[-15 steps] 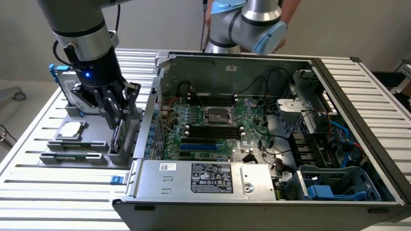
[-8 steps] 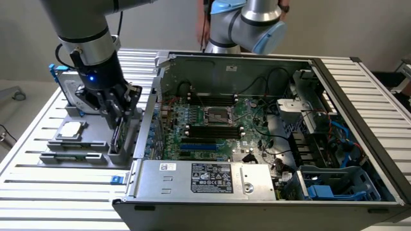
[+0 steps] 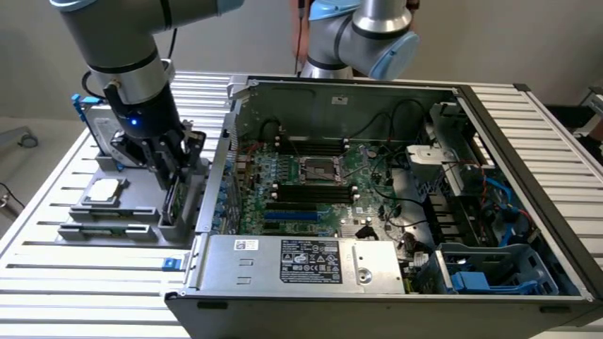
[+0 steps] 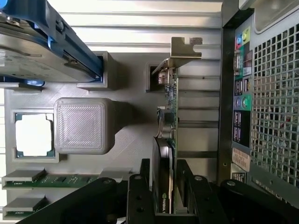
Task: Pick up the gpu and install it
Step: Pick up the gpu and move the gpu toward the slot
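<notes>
My gripper needs to grab the GPU next by its end with the NVIDIA lettering (image 4: 164,198), so that the GPU's silver bracket (image 4: 183,50) stays free for installing.
The gpu (image 4: 171,112) stands on edge in a slot of the grey holder (image 4: 126,116), its green board facing the case and its silver end bracket (image 4: 185,48) at the far end. In the exterior view the gpu (image 3: 175,206) is on the exterior view's left of the open computer case (image 3: 452,99), mostly hidden behind the fingers. My gripper (image 4: 163,164) is lowered over the card's near end. Its black fingers (image 4: 140,186) stand open, one on each side of the card, with the card between them. In the exterior view my gripper (image 3: 176,169) hangs straight down into the holder.
The holder also carries a square silver chip (image 3: 104,188), a hard drive in a blue frame (image 4: 37,46) and memory sticks (image 4: 42,179). The case wall (image 4: 273,107) runs close beside the card. Blue motherboard slots (image 3: 292,212) lie inside. A second arm (image 3: 363,35) stands behind the case.
</notes>
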`<state>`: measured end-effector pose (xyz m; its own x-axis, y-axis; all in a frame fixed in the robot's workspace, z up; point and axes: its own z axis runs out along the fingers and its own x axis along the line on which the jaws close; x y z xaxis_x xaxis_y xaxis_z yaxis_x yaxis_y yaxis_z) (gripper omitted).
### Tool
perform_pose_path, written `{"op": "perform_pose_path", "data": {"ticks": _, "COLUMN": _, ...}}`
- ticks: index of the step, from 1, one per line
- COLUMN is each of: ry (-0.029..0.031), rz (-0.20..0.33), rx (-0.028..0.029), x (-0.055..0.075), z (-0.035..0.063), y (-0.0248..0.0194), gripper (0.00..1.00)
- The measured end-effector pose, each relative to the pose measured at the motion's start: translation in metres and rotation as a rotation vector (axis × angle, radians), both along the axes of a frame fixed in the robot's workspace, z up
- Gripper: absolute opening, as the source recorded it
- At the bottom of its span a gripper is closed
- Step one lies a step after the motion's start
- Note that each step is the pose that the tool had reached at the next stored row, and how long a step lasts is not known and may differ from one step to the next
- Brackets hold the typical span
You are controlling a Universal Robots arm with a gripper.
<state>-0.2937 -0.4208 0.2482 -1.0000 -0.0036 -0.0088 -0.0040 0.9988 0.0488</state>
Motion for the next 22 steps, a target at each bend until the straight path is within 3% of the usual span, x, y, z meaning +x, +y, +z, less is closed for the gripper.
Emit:
{"op": "perform_pose_path", "data": {"ticks": 3, "ry": 0.0033, "rz": 0.0, "rx": -0.0001, "x": -0.0001, "z": -0.0047, "y": 0.0, "gripper": 0.37}}
{"op": "perform_pose_path", "data": {"ticks": 8, "ry": 0.017, "rz": 0.0, "rx": -0.0001, "x": 0.0013, "z": -0.006, "y": 0.0, "gripper": 0.37}}
{"op": "perform_pose_path", "data": {"ticks": 22, "ry": 0.0181, "rz": 0.0, "rx": -0.0049, "x": 0.0048, "z": -0.0083, "y": 0.0, "gripper": 0.37}}
